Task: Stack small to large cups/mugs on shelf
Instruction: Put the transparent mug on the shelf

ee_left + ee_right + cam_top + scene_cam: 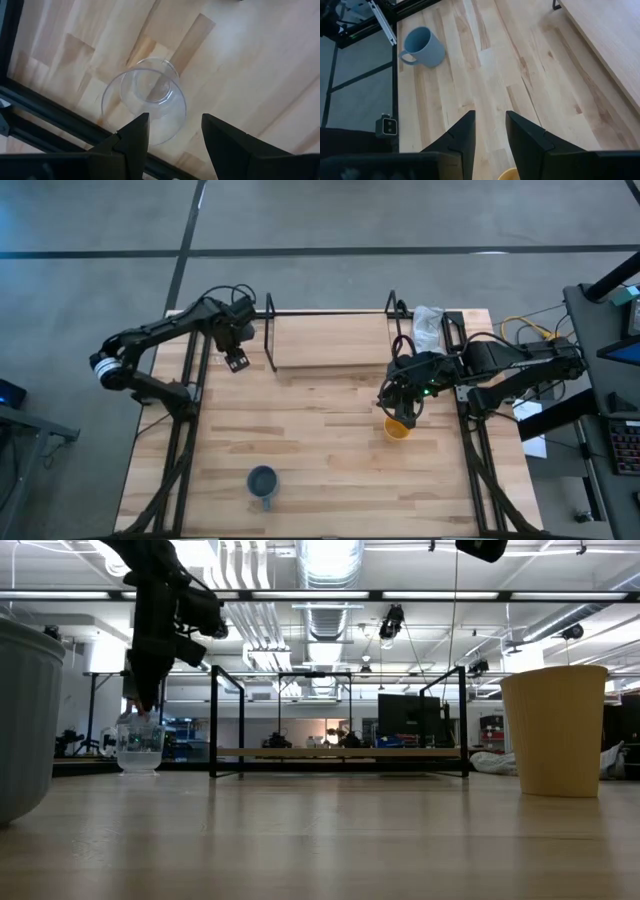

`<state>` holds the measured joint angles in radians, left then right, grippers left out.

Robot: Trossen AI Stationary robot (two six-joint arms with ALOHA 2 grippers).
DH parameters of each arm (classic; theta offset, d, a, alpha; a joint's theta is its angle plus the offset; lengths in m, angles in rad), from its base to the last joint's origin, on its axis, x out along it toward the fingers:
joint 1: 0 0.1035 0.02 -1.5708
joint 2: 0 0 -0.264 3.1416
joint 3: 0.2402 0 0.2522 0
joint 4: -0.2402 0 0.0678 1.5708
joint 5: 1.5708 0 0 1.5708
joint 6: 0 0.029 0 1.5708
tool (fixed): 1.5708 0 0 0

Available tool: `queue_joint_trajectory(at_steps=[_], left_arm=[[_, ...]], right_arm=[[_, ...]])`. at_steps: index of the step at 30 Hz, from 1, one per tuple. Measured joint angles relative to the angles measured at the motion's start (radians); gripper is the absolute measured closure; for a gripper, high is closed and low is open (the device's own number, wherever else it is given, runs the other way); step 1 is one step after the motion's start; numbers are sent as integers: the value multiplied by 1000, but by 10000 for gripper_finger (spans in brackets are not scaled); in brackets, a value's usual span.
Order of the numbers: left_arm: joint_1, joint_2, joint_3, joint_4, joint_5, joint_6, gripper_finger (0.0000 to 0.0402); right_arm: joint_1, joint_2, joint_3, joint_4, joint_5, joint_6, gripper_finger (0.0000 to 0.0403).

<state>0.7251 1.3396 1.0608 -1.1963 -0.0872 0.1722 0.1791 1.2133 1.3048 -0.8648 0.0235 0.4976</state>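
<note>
The left gripper grabs the clear glass cup by its rim (183, 117) next, to stack the cups on the shelf.
The clear glass cup (145, 102) stands upright on the table beside the shelf's left end, also visible in the low view (138, 745). My left gripper (175, 122) is open right above it (236, 360), fingers pointing down. The yellow cup (397, 427) stands on its base right of the table's middle (555, 730). My right gripper (490, 117) hangs open above it (402, 408); only the rim (510, 175) shows below the fingers. The grey-blue mug (262, 483) stands near the near edge (422, 47). The shelf (330, 340) lies along the far edge (340, 752). My left gripper comes at the glass cup from above, fingers pointing down at the cup's rim (122, 132). One finger (135, 137) overlaps that rim in the wrist view. Whether it touches the glass, I cannot tell. The cup rests on its base on the table.
Black wire uprights (270, 330) stand at the shelf's ends. A dark frame rail (50, 115) runs beside the glass cup. A crumpled white thing (428, 325) lies past the shelf's right end. Bare tabletop (320, 430) stretches between the three vessels.
</note>
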Motion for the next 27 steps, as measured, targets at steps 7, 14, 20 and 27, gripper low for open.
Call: queue_joint_trajectory(at_steps=[7,14,20,27], left_arm=[[26,-86,-86,114,28,-7,234],[28,-105,-170,147,29,-8,234],[28,-112,-194,220,-14,-8,234],[28,-105,-199,245,-5,-7,234]], right_arm=[[0,0,-2,-2,2,-6,300],[0,0,-2,-3,3,-8,300],[0,0,-2,-3,3,-8,300],[0,0,-2,-3,3,-8,300]])
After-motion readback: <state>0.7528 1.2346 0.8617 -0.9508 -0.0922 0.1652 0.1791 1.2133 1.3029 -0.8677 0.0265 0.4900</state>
